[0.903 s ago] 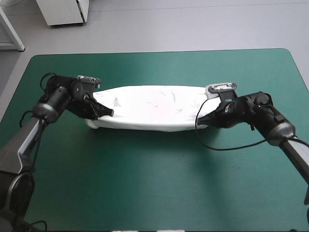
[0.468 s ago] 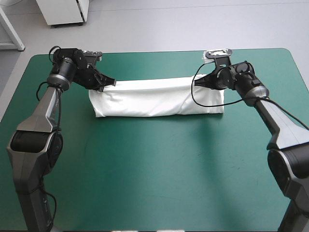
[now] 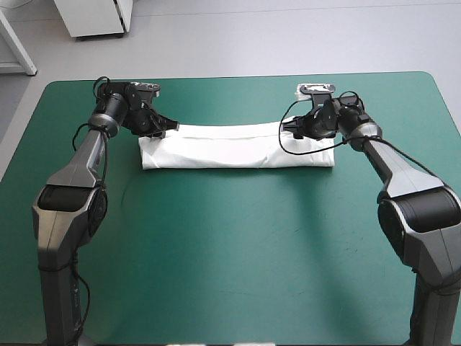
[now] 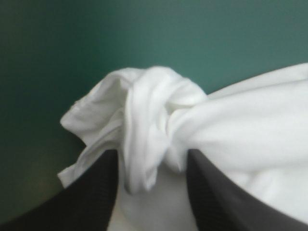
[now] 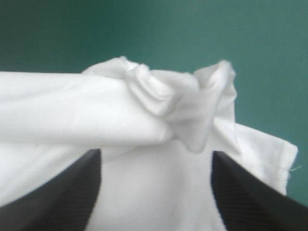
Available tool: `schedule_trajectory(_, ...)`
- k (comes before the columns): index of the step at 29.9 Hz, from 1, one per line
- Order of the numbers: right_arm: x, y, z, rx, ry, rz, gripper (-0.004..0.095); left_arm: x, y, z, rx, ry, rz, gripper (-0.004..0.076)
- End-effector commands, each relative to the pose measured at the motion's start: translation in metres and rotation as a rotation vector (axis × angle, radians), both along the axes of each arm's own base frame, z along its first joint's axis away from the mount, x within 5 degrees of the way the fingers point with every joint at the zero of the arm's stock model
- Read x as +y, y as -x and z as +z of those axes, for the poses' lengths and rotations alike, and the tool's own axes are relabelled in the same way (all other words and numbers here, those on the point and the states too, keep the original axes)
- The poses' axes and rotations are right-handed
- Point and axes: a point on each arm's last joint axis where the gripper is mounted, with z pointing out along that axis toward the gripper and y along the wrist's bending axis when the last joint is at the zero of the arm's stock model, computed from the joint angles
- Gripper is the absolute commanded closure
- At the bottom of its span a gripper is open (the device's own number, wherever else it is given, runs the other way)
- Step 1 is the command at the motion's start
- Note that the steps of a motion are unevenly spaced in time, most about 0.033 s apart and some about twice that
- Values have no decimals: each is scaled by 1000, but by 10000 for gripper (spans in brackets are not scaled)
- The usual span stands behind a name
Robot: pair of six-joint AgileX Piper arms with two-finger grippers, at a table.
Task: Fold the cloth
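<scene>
I will fold the narrow T-shirt over on itself, so my right gripper will next grab the T-shirt by its end with the puckered fold [image 5: 185, 108].
The white T-shirt [image 3: 238, 148] lies as a long narrow folded band across the far half of the teal-green table. My left gripper [image 3: 167, 126] is at the band's far left corner. In the left wrist view its black fingers [image 4: 96, 187] stand apart, and a bunched corner of the T-shirt [image 4: 154, 110] sits loose in the left gripper [image 4: 151, 156]. My right gripper [image 3: 288, 128] is at the far edge toward the band's right end. Its fingers [image 5: 67, 192] are wide apart, with a puckered fold of the T-shirt [image 5: 72, 106] lying across the right gripper [image 5: 156, 154].
Bare teal-green cover [image 3: 230, 259] stretches from the T-shirt to the table's front edge. A narrower strip of cover [image 3: 230, 97] lies between the T-shirt and the far edge.
Both grippers carried the T-shirt's edge toward the far side, folding it over into a narrower band. Their fingers, shut on the cloth just before, now stand apart.
</scene>
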Motion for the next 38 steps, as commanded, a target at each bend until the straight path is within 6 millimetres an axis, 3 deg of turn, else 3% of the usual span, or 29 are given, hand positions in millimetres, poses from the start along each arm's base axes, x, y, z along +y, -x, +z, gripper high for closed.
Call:
schedule_trajectory(1,-5,10,66,-159,-47,0,-21,3,11,70,-179,24,9,223)
schedule_trajectory(8,-24,37,120,-253,-11,-15,26,1,30,133,-275,95,26,246)
schedule_trajectory(10,-37,43,123,-210,1,-38,28,-8,37,143,-259,162,-2,306)
schedule_trajectory(13,-53,47,118,-121,17,-68,28,-25,42,142,-227,208,-81,433)
schedule_trajectory(20,-71,52,105,18,-33,-56,52,-78,39,104,-127,208,-207,730)
schedule_trajectory(29,-80,47,91,93,-135,-33,55,-138,25,35,-30,235,-285,733)
schedule_trajectory(33,-77,41,80,125,-157,-26,55,-152,24,13,11,228,-304,733)
schedule_trajectory(38,-74,26,55,161,-196,-22,55,-158,24,2,37,223,-311,733)
